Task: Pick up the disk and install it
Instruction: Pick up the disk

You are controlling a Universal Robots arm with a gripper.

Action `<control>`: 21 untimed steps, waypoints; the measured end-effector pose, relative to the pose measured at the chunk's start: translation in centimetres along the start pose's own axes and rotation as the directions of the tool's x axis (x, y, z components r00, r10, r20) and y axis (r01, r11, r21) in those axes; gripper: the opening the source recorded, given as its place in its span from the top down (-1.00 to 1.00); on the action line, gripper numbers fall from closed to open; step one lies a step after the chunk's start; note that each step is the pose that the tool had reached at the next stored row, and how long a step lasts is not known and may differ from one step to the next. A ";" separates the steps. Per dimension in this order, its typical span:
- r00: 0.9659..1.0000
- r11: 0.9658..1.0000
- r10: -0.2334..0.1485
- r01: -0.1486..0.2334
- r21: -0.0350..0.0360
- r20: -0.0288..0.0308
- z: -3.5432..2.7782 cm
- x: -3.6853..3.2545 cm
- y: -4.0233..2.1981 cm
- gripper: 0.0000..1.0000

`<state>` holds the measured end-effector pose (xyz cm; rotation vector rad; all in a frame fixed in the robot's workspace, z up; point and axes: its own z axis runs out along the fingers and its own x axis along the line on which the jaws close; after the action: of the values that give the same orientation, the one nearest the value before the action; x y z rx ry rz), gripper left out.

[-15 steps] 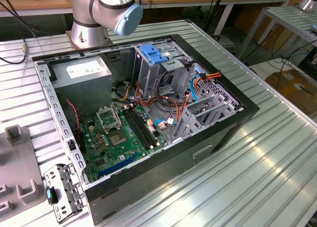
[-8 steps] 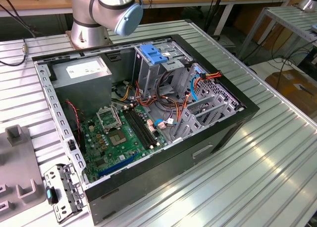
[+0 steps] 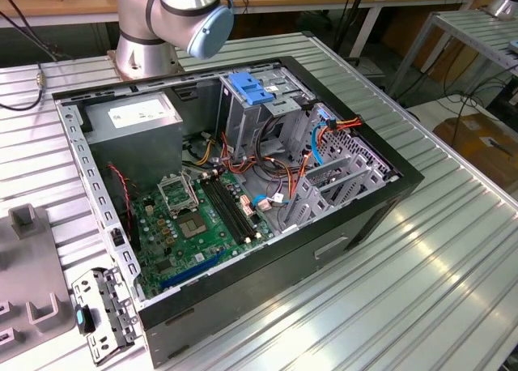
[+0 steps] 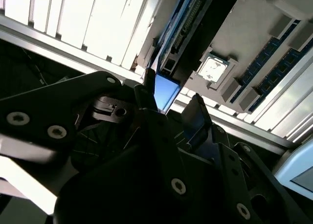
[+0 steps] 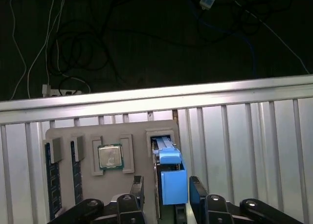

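Note:
The grey holder's slot closes around one end of the disk, so my gripper will grab the disk across its exposed blue carrier end [image 5: 174, 189] next.
The disk [image 5: 172, 177] stands on edge in a slot of a grey holder tray [image 5: 137, 131]; its bright blue carrier frame faces the first wrist camera. My gripper [image 5: 166, 192] is open and straddles it, one black finger [image 5: 137, 189] on each side, with a small gap showing on one side. In the second wrist view the disk [image 4: 164, 91] runs away from the gripper [image 4: 171, 100] as a dark slab with a blue edge, between the two fingertips. The open computer case [image 3: 368, 213] lies on the table in the exterior view, its drive cage [image 3: 243, 116] topped by a light-blue latch.
The holder tray also carries a processor chip [image 5: 110, 156] and memory sticks [image 5: 51, 180]. The ribbed aluminium table [image 5: 244, 136] ends just beyond the tray, with dark floor and cables past it. In the exterior view the arm's base [image 3: 146, 39] stands behind the case, and a metal bracket [image 3: 101, 314] lies at the exterior view's left.

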<state>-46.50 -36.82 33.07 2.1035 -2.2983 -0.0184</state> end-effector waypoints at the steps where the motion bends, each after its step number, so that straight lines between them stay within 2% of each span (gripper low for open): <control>1: 1.000 1.000 -0.002 0.002 0.000 0.000 0.11 0.00 0.04 0.00; 6: 1.000 1.000 -0.006 0.006 0.011 0.002 0.74 0.03 0.34 0.00; 8: 1.000 1.000 -0.007 0.007 0.011 0.004 1.02 0.02 0.37 0.00; 12: 1.000 1.000 -0.009 0.009 0.012 0.006 1.99 -0.03 0.38 0.00; 15: 1.000 1.000 -0.009 0.009 0.012 0.010 2.35 -0.14 0.42 0.00; 21: 1.000 1.000 -0.009 0.009 0.015 0.012 2.81 -0.15 0.58 0.00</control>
<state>-47.14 -36.65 30.28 2.1272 -2.3028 -0.0141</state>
